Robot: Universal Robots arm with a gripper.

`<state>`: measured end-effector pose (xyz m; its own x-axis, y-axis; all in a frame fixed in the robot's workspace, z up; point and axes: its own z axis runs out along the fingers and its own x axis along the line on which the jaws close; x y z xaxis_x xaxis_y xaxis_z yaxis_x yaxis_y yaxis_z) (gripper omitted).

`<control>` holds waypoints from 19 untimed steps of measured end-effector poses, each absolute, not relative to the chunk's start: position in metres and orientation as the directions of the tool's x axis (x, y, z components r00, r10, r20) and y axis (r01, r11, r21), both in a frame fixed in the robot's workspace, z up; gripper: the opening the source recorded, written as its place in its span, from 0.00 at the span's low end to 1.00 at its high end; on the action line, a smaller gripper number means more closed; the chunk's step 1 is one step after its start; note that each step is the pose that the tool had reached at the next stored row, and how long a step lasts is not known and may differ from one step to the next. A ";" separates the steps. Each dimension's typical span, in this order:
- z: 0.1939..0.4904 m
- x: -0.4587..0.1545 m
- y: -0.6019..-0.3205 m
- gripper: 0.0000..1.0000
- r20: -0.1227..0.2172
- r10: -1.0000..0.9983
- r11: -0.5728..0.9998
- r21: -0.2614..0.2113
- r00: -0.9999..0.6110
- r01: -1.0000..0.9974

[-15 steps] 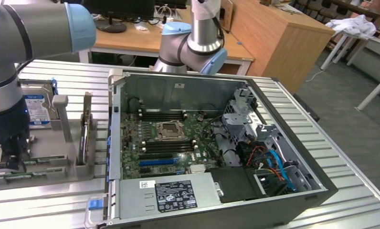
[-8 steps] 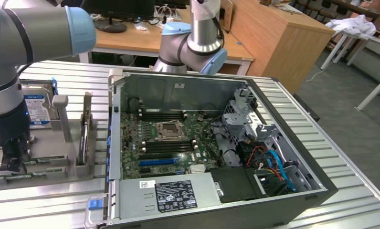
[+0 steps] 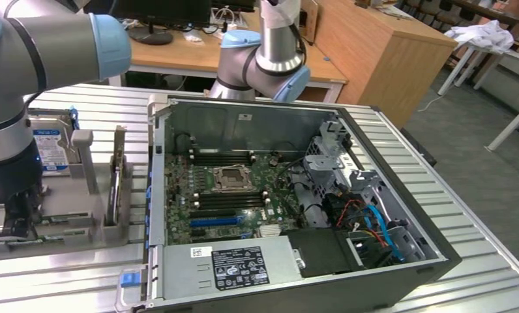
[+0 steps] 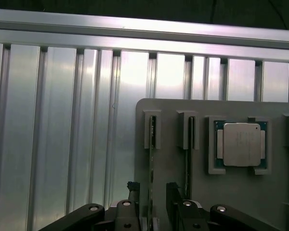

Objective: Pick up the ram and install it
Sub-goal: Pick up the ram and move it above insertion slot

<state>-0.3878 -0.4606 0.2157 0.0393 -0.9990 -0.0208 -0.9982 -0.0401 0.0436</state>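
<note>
The ram's tip is enclosed by the grey holder's end block, so my gripper should next grab the ram by its exposed middle part.
The ram is a thin green stick standing on edge in a slot of the grey holder. A second similar stick stands in the neighbouring slot. My gripper is open, and its black fingers stand on either side of the first stick's line without gripping it. In the exterior view the gripper hangs over the holder at the exterior view's left, with the ram seen edge-on beside it. The open computer case's motherboard lies to the right, with dark memory slots.
A square silver processor sits in a recess of the holder beside the sticks. A hard drive stands at the holder's back. The case's metal wall rises between holder and motherboard. Cables and a drive cage fill the case's right side. The ribbed aluminium table lies around.
</note>
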 end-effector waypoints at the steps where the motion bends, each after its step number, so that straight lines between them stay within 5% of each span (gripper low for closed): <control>1: 0.215 -0.388 -0.461 0.36 -0.021 -0.999 -0.040 0.044 0.039 -0.998; 19: 0.206 -0.388 -0.461 0.36 -0.021 -0.999 -0.040 0.044 0.039 -0.998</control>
